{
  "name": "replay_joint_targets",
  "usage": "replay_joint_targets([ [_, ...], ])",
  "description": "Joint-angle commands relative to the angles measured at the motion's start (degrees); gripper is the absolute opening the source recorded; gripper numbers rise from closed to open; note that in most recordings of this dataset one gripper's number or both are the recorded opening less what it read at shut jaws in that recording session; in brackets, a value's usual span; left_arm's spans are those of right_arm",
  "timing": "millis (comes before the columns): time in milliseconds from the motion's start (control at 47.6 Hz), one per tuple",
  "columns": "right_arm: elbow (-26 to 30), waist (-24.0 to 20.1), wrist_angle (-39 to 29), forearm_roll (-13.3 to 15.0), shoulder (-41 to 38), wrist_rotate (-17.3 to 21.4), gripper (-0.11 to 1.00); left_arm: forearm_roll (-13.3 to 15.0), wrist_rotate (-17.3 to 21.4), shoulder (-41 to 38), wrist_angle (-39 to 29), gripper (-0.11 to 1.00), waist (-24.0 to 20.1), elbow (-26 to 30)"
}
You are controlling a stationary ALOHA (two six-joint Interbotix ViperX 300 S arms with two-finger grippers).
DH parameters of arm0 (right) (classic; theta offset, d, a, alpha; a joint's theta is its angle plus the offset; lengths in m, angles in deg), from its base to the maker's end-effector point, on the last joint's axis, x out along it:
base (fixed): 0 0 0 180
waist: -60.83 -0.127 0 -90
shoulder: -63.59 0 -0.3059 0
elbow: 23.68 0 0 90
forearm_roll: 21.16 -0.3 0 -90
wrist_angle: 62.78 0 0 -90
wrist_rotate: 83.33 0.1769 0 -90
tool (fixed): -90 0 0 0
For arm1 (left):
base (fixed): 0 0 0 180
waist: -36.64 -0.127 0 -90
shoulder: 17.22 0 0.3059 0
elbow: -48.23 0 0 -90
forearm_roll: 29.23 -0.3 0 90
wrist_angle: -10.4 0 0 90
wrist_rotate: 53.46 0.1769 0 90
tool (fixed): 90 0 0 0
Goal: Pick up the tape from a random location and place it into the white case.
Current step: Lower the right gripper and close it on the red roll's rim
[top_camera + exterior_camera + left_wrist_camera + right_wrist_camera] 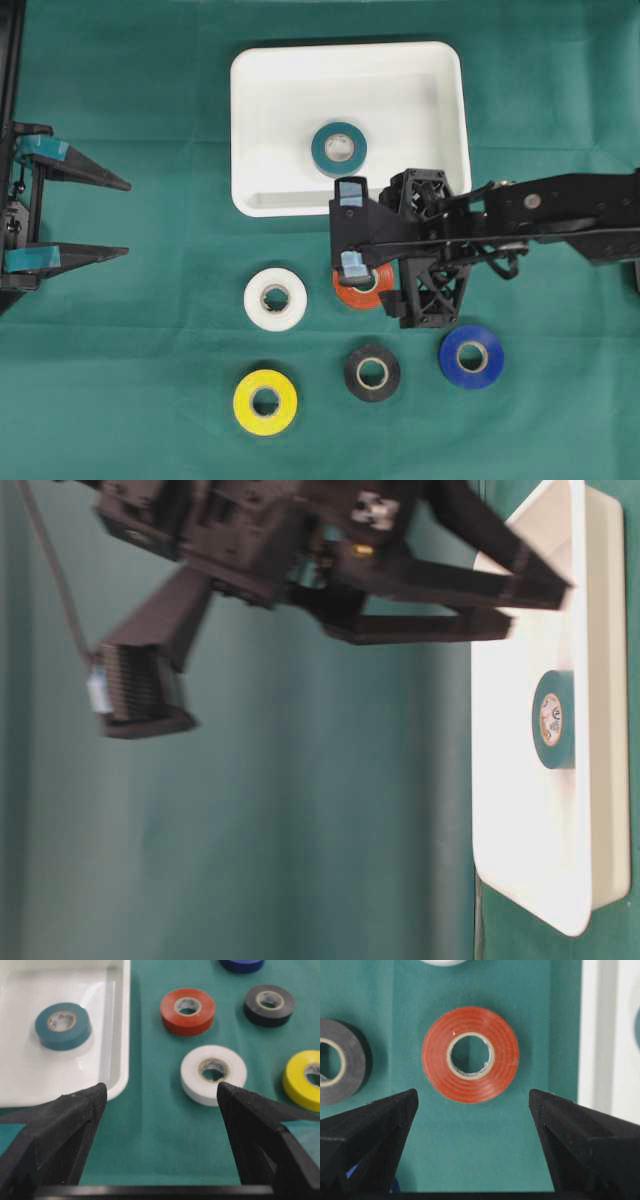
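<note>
My right gripper will next pinch the roll's narrow ring side point(361, 300), with one finger in the roll's open hole point(366, 284), because the orange-red tape roll is wider than my finger opening.
The white case point(250, 120) lies at the back middle with a teal tape roll point(338, 148) inside it. An orange-red tape roll point(375, 291) lies on the green cloth just in front of the case, partly hidden under my right gripper point(350, 228). That gripper is open and empty above the roll. In the right wrist view the orange-red roll point(470, 1055) lies flat just ahead of the open right gripper point(472, 1105). My left gripper point(127, 218) is open and empty at the far left. It is also open in the left wrist view point(161, 1087).
A white roll point(275, 298), a yellow roll point(265, 402), a black roll point(372, 372) and a blue roll point(471, 356) lie on the cloth in front. The table-level view shows the case point(520, 810) and the teal roll point(552, 720).
</note>
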Motion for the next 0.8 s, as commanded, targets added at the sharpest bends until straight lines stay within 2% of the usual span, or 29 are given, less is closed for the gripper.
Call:
replay_joint_targets([
  [0, 0.0, -0.6, 1.5, 0.0, -0.5, 0.6, 0.92, 0.1, -0.1, -0.6, 0.4, 0.9, -0.7, 0.4],
  [294, -0.4, -1.2, 6.5, -0.1, -4.6, 1.1, 0.92, 0.0, -0.1, -0.6, 0.4, 0.9, -1.2, 0.1],
  [777, -0.7, -2.3, 10.0, -0.3, -8.4, 2.6, 0.92, 0.1, -0.1, -0.6, 0.4, 0.9, -1.2, -0.3],
])
